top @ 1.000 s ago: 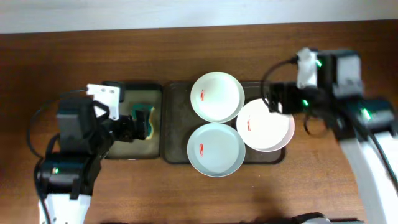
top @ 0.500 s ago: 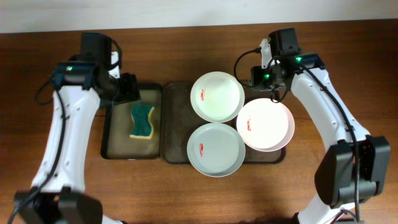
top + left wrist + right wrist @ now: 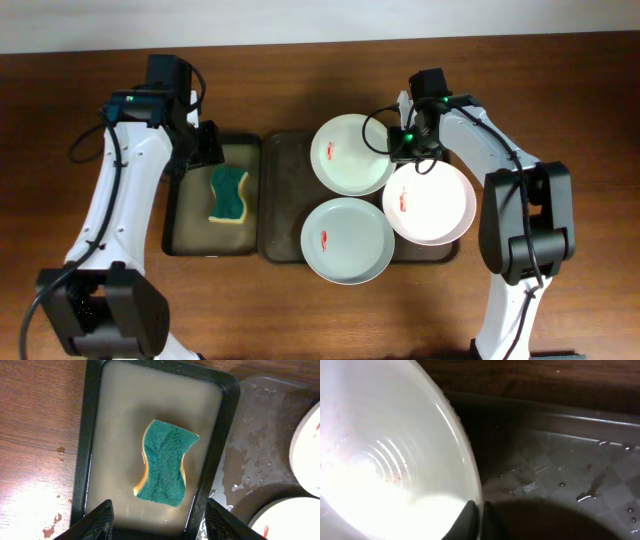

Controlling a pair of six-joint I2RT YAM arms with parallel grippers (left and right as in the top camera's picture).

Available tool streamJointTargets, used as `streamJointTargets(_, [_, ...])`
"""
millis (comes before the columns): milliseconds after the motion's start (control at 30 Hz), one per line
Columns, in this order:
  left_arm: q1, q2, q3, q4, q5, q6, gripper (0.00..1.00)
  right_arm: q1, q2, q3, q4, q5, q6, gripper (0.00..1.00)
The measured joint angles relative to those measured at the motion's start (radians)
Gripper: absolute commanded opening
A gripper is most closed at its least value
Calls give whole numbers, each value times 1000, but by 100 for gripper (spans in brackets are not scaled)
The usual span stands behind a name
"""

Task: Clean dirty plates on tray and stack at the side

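Note:
I should next pinch the green sponge across its narrow middle (image 3: pixel 228 195) (image 3: pixel 164 463) with my left gripper. Its broad end then stays free to wipe the dirty plates.
Three dirty plates lie on the large dark tray (image 3: pixel 285 200), each with a red smear: a back plate (image 3: pixel 350 153), a right plate (image 3: pixel 430 200) and a front plate (image 3: pixel 347 240). My right gripper (image 3: pixel 403 140) is at the back plate's right rim. In the right wrist view its fingers (image 3: pixel 480 517) are shut on the thin white rim of that plate (image 3: pixel 385 460). My left gripper (image 3: pixel 157 520) is open above the small tray, its fingers apart on either side of a green sponge (image 3: pixel 165 462) and clear of it.
The sponge (image 3: pixel 229 194) lies in murky water in the smaller dark tray (image 3: pixel 190 230), left of the large tray. The large tray's wet floor (image 3: pixel 255 450) shows between the plates. Brown tabletop (image 3: pixel 560 290) surrounds both trays.
The right arm swung left to the back plate and its jaws closed on the rim. The left arm came over the back of the small tray, and its jaws have narrowed somewhat.

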Motion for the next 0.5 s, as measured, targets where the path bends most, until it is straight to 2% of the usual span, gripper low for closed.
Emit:
streamJointTargets(133, [0,64,-19,15,0,0,65,1,0,0,0,-4,1,5])
streamJointTargets(300, [-9,149,-62,18,-1,-1,69,1,0,0,3,-5,0,5])
streamJointTargets(400, [-36,185,-116,103,0,-9,73,1,0,0,8,-5,0,5])
streamJointTargets(500, [-51,193,-188,182,0,-16,71,1,0,0,8,-5,-1,5])
